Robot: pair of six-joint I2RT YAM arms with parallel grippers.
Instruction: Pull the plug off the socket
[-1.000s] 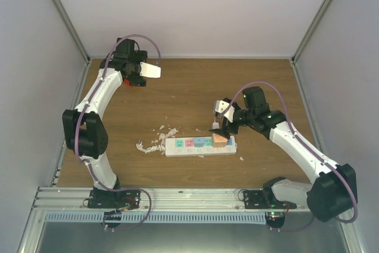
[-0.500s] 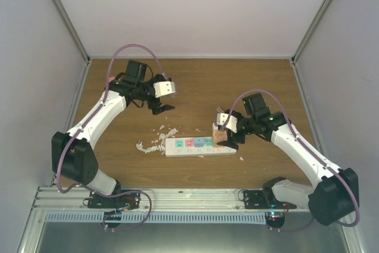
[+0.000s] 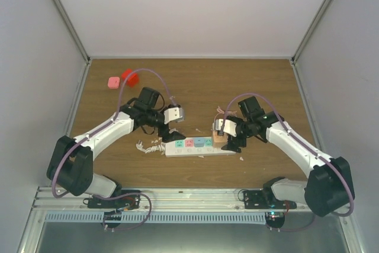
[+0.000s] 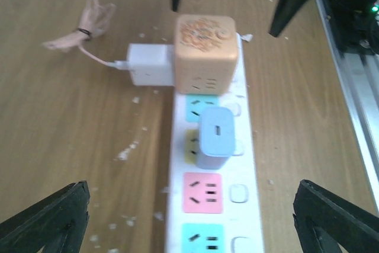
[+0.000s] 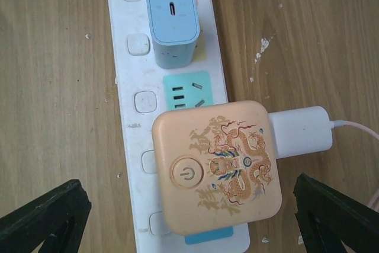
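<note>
I need to grab the blue plug next with my left gripper by its opposite sides across the socket's width, to pull it straight off the socket.
The white socket strip (image 3: 195, 148) lies on the wooden table. A small blue plug (image 4: 214, 137) (image 5: 172, 19) sits in one of its middle outlets. A peach cube adapter with a dragon print (image 5: 216, 173) (image 4: 205, 51) is plugged in at the right end, and a white charger (image 5: 299, 131) sticks out of the cube's side. My right gripper (image 5: 189, 223) hangs open, its fingers on either side of the cube and apart from it. My left gripper (image 4: 192, 229) is open over the strip's left part, near the pink outlet (image 4: 202, 192), touching nothing.
The strip's twisted white cord (image 3: 151, 145) trails off its left end, with white flecks scattered around. The charger's thin cable ends in a tied bundle (image 4: 89, 22). A red block (image 3: 129, 77) and a pink block (image 3: 112, 82) lie at the back left.
My left arm swung from the back left corner down to the strip's left end, uncovering the red and pink blocks. My right gripper dropped lower over the peach cube.
</note>
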